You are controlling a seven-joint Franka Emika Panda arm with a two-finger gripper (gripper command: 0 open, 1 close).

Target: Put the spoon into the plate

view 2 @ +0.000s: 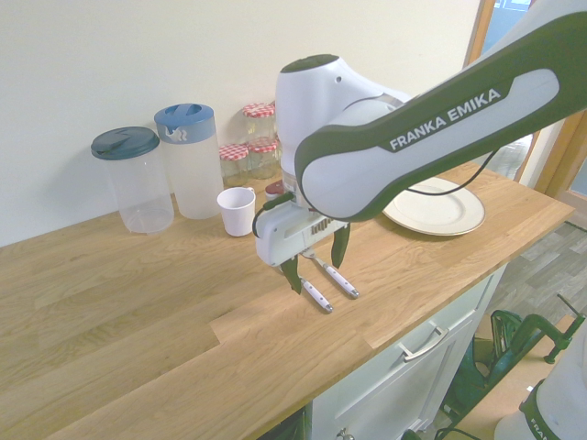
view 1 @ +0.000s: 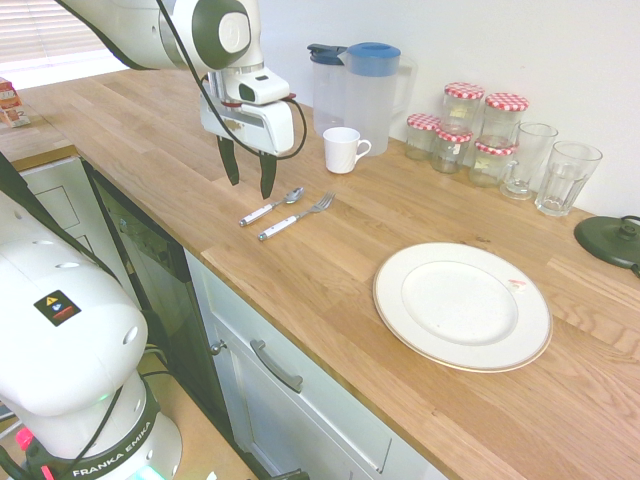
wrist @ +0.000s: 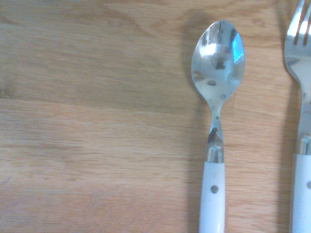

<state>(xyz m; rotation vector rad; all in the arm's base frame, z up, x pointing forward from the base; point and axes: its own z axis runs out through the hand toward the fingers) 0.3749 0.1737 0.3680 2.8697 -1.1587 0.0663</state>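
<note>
My gripper grabs the spoon's white handle (view 1: 257,214) next, where two straight sides face each other, since the spoon's bowl (view 1: 294,195) is round and sloping.
The spoon (view 1: 270,207) lies flat on the wooden counter, silver bowl toward the wall and white handle toward the front edge. The wrist view shows the spoon (wrist: 216,97) close up from above. My gripper (view 1: 248,170) hangs open a little above the counter, just over and to the left of the spoon, with nothing between its fingers. From the other side, the gripper (view 2: 316,261) hovers over the spoon (view 2: 317,294) handle. The cream-white plate (view 1: 400,300) sits empty further right along the counter, also seen as the plate (view 2: 459,218) behind the arm.
A white-handled fork (view 1: 296,217) lies right beside the spoon, on the plate's side. A white mug (view 1: 343,150), two lidded pitchers (view 1: 365,90), red-lidded jars (view 1: 470,125) and glasses (view 1: 565,178) stand along the wall. The counter's front edge (view 1: 300,330) runs close by.
</note>
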